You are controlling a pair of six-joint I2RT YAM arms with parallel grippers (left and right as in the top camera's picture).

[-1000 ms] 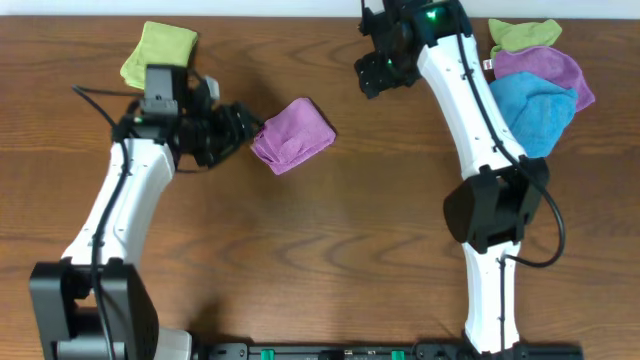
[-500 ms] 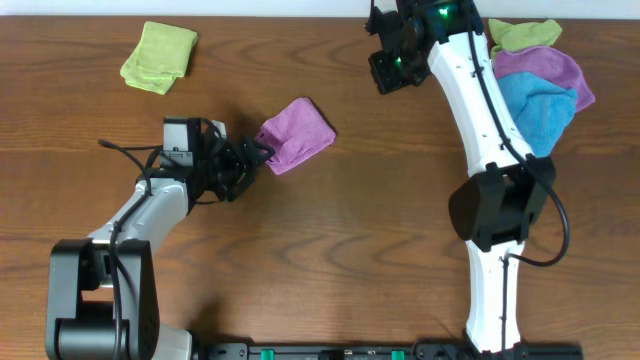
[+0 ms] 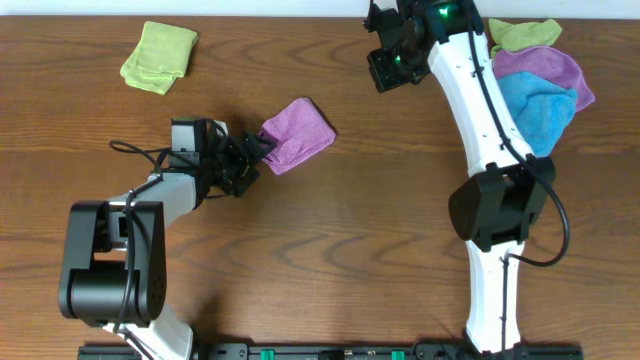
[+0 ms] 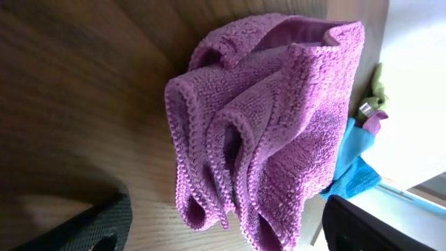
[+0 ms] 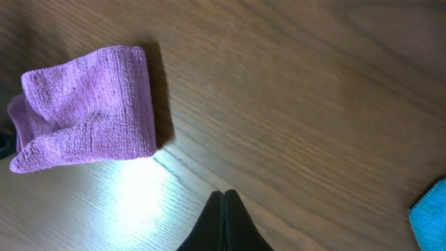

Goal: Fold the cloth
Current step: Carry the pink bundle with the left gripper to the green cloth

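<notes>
My left gripper grips the folded purple cloth by its stacked open edges next, to set it, still folded, on the green cloth.
The purple cloth (image 3: pixel 298 133) lies folded into a small thick bundle on the wooden table, left of the middle. My left gripper (image 3: pixel 256 152) sits at its lower left edge, open, with the dark fingers (image 4: pixel 87 226) spread wide. In the left wrist view the cloth (image 4: pixel 272 125) fills the middle of the frame, its stacked folded edges reaching down between the open left gripper's fingers (image 4: pixel 223 233); nothing is pinched. My right gripper (image 3: pixel 388 72) hovers at the back of the table, shut and empty. Its wrist view shows the shut tips of the right gripper (image 5: pixel 223 199) and the cloth (image 5: pixel 90 108) far to the left.
A folded green cloth (image 3: pixel 158 55) lies at the back left. At the back right is a pile of a green cloth (image 3: pixel 525 35), a purple cloth (image 3: pixel 548 68) and a blue cloth (image 3: pixel 535 108), beside the right arm. The table's far edge runs just behind both.
My left arm has swung down and back toward the front while its gripper stayed at the cloth's edge and opened wider. The right gripper has shut and shifted slightly right.
</notes>
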